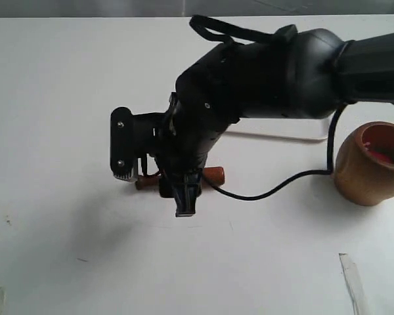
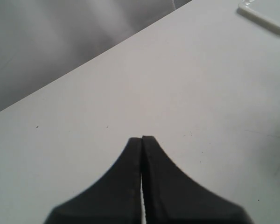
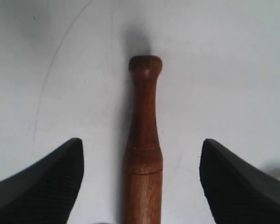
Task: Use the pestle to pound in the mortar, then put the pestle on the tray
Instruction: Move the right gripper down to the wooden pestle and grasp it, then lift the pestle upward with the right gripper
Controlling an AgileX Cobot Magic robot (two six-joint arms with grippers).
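Observation:
My right gripper reaches the pestle and grips its slim handle point(image 3: 144, 109) next, so the pestle's thick end point(image 3: 143, 198) stays free to pound in the mortar.
The reddish-brown pestle point(image 3: 142, 154) lies flat on the white table, its small knob pointing away from my right wrist. My right gripper point(image 3: 141, 142) hangs open over it, one finger on each side, neither touching the wood. In the exterior view the right arm reaches across the middle, so only the thick end of the pestle point(image 1: 214, 175) and its thin end show under the right gripper point(image 1: 182, 187). The light-brown mortar point(image 1: 371, 164) stands at the far right with something red inside. The white tray point(image 1: 282, 136) lies mostly hidden behind the arm. My left gripper point(image 2: 142, 138) is shut and empty.
A black cable point(image 1: 269, 191) trails over the table between the pestle and the mortar. A strip of tape point(image 1: 352, 279) lies near the front right. A corner of the tray point(image 2: 266, 11) shows in the left wrist view, where the table edge point(image 2: 84, 65) runs diagonally.

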